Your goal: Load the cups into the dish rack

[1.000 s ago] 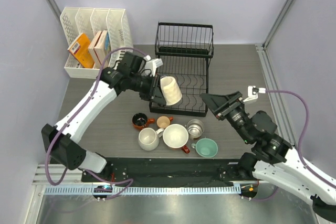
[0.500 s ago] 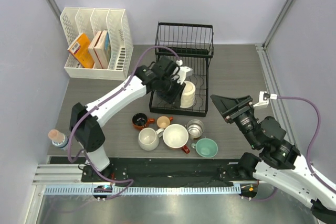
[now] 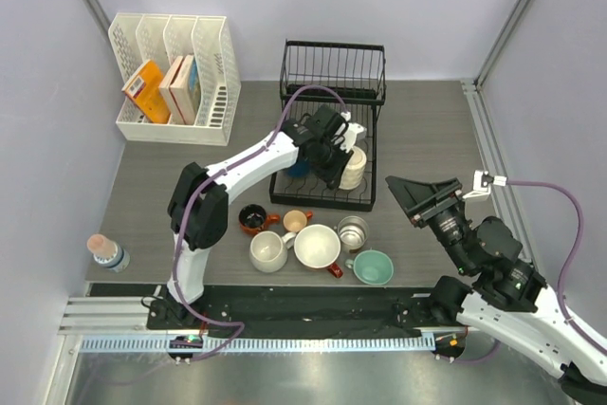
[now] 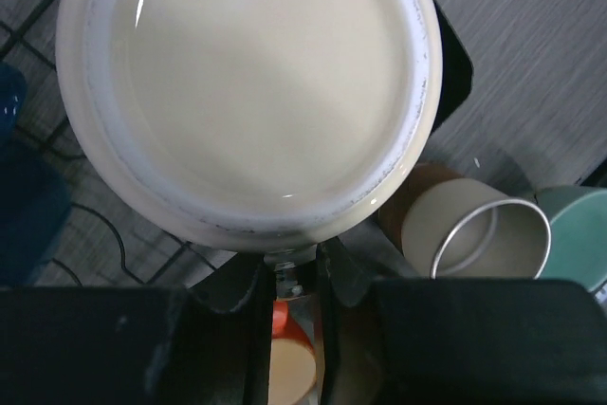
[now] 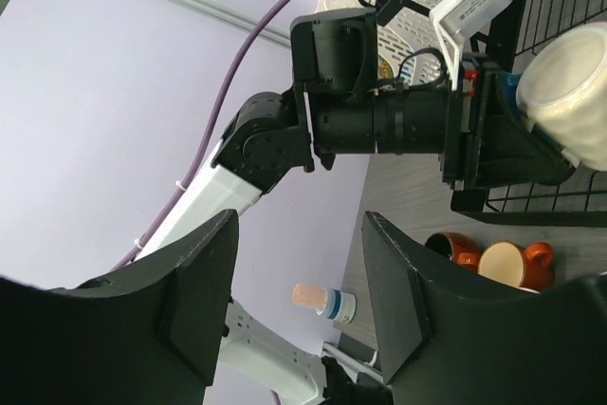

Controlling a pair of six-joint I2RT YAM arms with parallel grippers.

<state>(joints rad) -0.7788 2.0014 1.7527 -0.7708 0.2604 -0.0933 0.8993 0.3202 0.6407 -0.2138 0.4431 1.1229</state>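
Observation:
My left gripper holds the cream mug tilted above the rack's wires and should lower it about 4 cm and move it about 4 cm outward before letting go. The mug would fall and tip if I opened now.
My left gripper is shut on the cream mug, pinching its handle, and holds it over the right side of the black dish rack's lower tier. In the left wrist view the cream mug's base fills the frame above my fingers. A blue mug sits in the rack's left side. On the table in front of the rack are black, peach, white, red, steel and teal mugs. My right gripper is open, empty and raised to the right of the rack.
A white file organizer with boxes stands at the back left. A small bottle stands near the table's left front edge. The right wrist view shows my left arm, the cream mug and the bottle.
My left gripper carried the cream mug from the rack's left edge rightward over the lower tier. My right arm drew back a little to the right, still open.

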